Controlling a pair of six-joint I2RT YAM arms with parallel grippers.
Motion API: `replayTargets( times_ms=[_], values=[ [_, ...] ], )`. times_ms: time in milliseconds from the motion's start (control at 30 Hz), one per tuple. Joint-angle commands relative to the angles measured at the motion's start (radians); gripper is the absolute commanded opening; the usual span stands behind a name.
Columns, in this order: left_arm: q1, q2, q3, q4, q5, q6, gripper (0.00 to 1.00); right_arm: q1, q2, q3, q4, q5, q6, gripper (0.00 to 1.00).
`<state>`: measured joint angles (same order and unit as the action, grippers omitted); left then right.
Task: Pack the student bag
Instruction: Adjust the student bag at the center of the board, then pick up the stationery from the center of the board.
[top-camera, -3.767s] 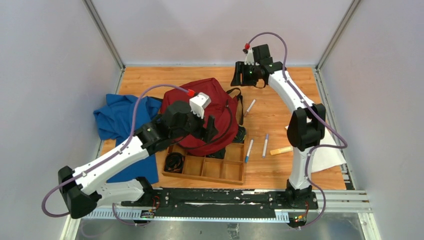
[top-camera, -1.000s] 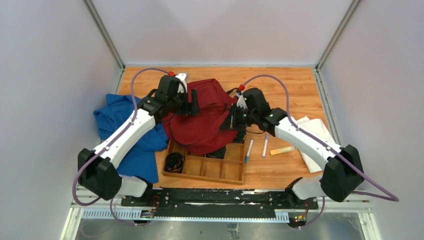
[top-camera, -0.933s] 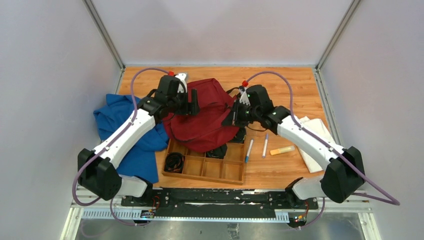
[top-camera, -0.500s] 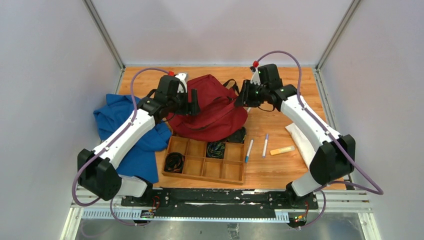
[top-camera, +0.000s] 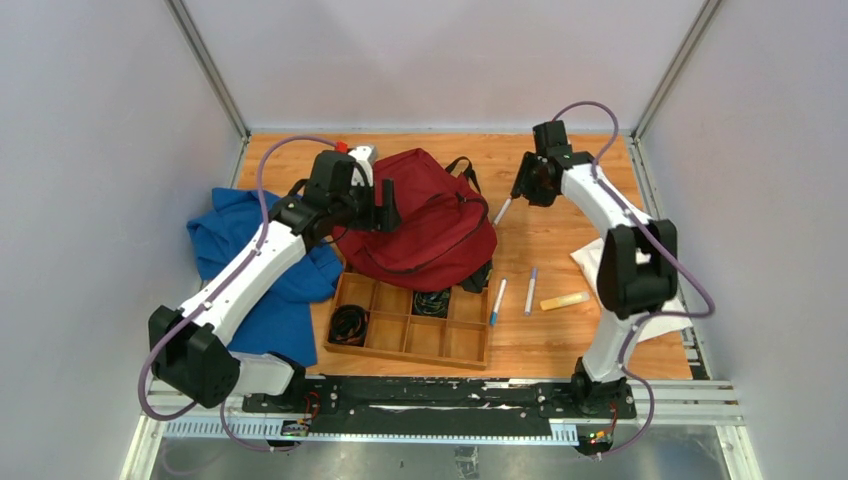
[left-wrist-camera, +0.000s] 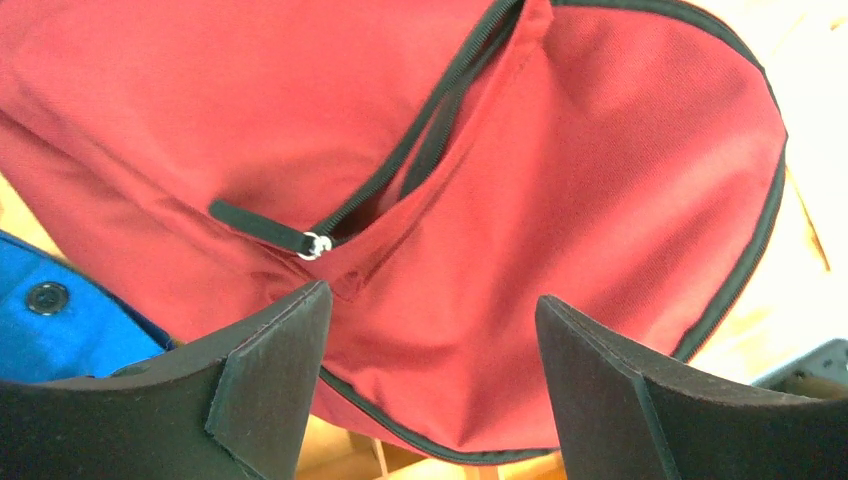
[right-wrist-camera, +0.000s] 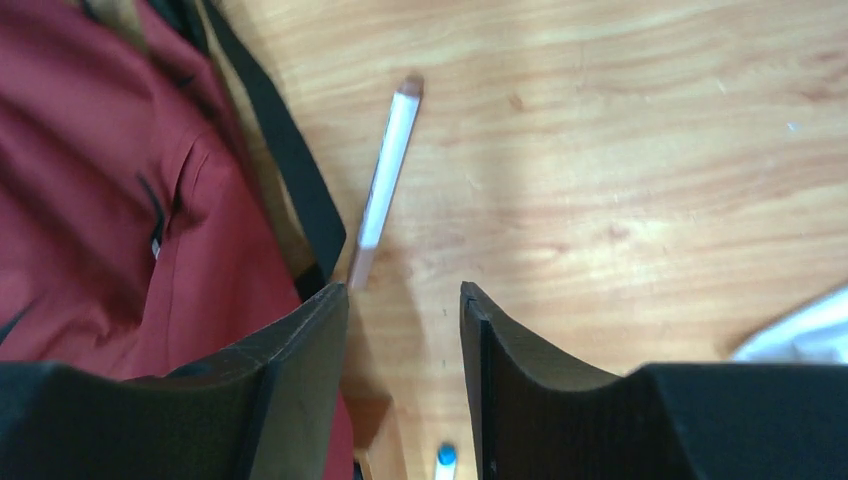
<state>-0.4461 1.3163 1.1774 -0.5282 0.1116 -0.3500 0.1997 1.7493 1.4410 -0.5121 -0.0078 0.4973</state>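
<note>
My right gripper will grab the white pen by the middle of its body (top-camera: 503, 211) next. Both ends of the pen will stay free to slide into the bag (top-camera: 432, 228).
The student bag (top-camera: 432, 228), dark red with black straps, lies at the middle of the table with its near edge at the tray. In the left wrist view the student bag (left-wrist-camera: 560, 170) fills the frame, and its black zipper (left-wrist-camera: 420, 130) gapes partly open, the pull (left-wrist-camera: 262, 227) lying flat. My left gripper (top-camera: 385, 212) hovers over the bag's left side, open, with only red fabric beyond its jaws (left-wrist-camera: 430, 295). My right gripper (top-camera: 522, 192) is open and empty to the right of the bag, above bare wood (right-wrist-camera: 402, 290), next to a black strap (right-wrist-camera: 285, 170).
A white pen (top-camera: 500, 211) lies by the right gripper, the same white pen (right-wrist-camera: 385, 185) just ahead of its fingers. Two more pens (top-camera: 497, 300) and a yellow marker (top-camera: 563, 300) lie nearer. A wooden compartment tray (top-camera: 400, 340), blue cloth (top-camera: 240, 250) and white cloth (top-camera: 650, 300) surround them.
The right gripper, at the bag's right side a second ago, pulled it back and right, partly off the tray, then let go and drew away to the right. The left arm barely moved in the last second.
</note>
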Motion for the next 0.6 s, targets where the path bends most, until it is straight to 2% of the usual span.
replayTargets(
  times_ms=[0, 267, 567],
  values=[
    [0.002, -0.034, 0.056, -0.092, 0.129, 0.051, 0.81, 0.003, 0.157, 0.171, -0.118, 0.035, 0.049, 0.51],
    [-0.01, -0.18, 0.008, -0.132, 0.156, 0.066, 0.83, 0.057, 0.366, 0.367, -0.239, 0.112, 0.06, 0.54],
    [-0.011, -0.195, -0.025, -0.135, 0.195, 0.061, 0.82, 0.08, 0.455, 0.385, -0.243, 0.127, 0.102, 0.53]
  ],
)
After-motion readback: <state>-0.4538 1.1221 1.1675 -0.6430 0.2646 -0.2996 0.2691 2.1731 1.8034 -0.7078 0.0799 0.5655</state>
